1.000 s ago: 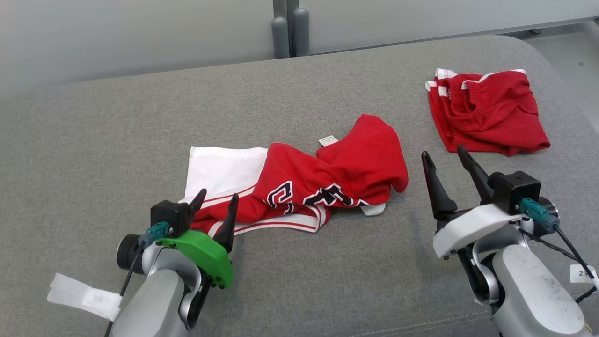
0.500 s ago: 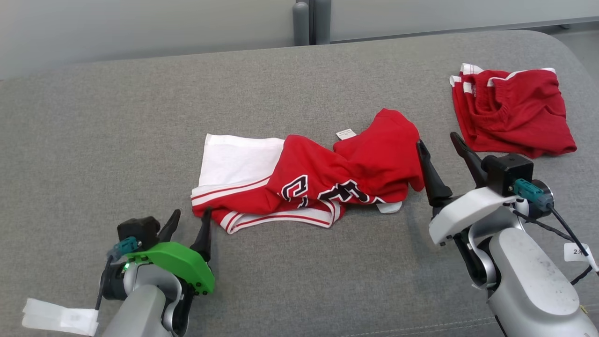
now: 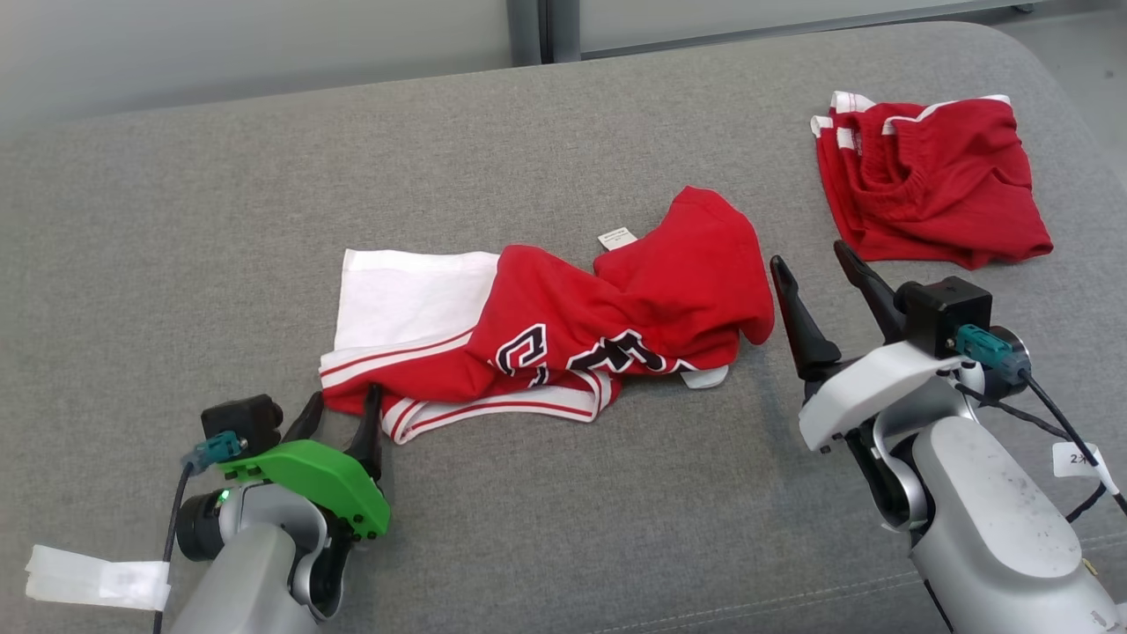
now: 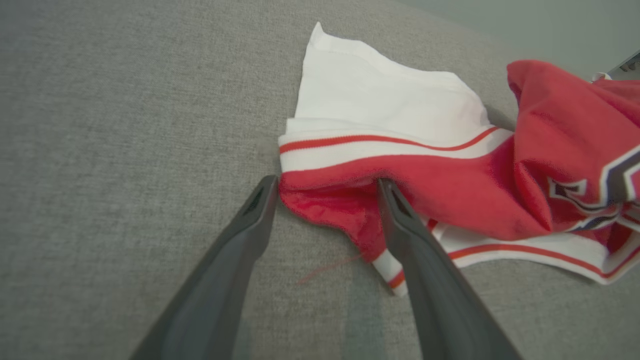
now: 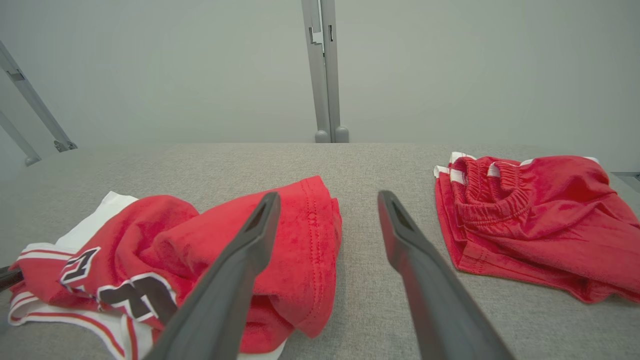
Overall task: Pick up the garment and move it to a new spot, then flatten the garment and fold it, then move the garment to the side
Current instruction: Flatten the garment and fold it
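The left gripper pinches the garment by the red fold (image 3: 350,395) beside its striped band next, since that fold stands up while the white sleeve (image 3: 412,298) lies flat.
The garment (image 3: 563,326) is a crumpled red and white jersey with black lettering, lying mid-way across the grey fabric surface (image 3: 176,220). My left gripper (image 3: 343,396) is open at its near left corner. In the left wrist view the left gripper (image 4: 326,182) straddles that red corner of the garment (image 4: 400,115), the right finger lying on the hem. My right gripper (image 3: 807,255) is open just beside the garment's right edge. In the right wrist view the right gripper (image 5: 328,196) has its left finger in front of the garment (image 5: 150,230), with nothing held.
A second red garment (image 3: 933,180), folded, lies at the back right, also seen as the folded red garment (image 5: 530,220) right of my right fingers. A grey post (image 3: 528,26) stands behind the surface against a pale wall. The surface's rounded edge runs along the right.
The head camera has shifted. My left gripper drew back from the hem toward the garment's near left corner. My right gripper came closer to the garment's right edge. Both stayed open.
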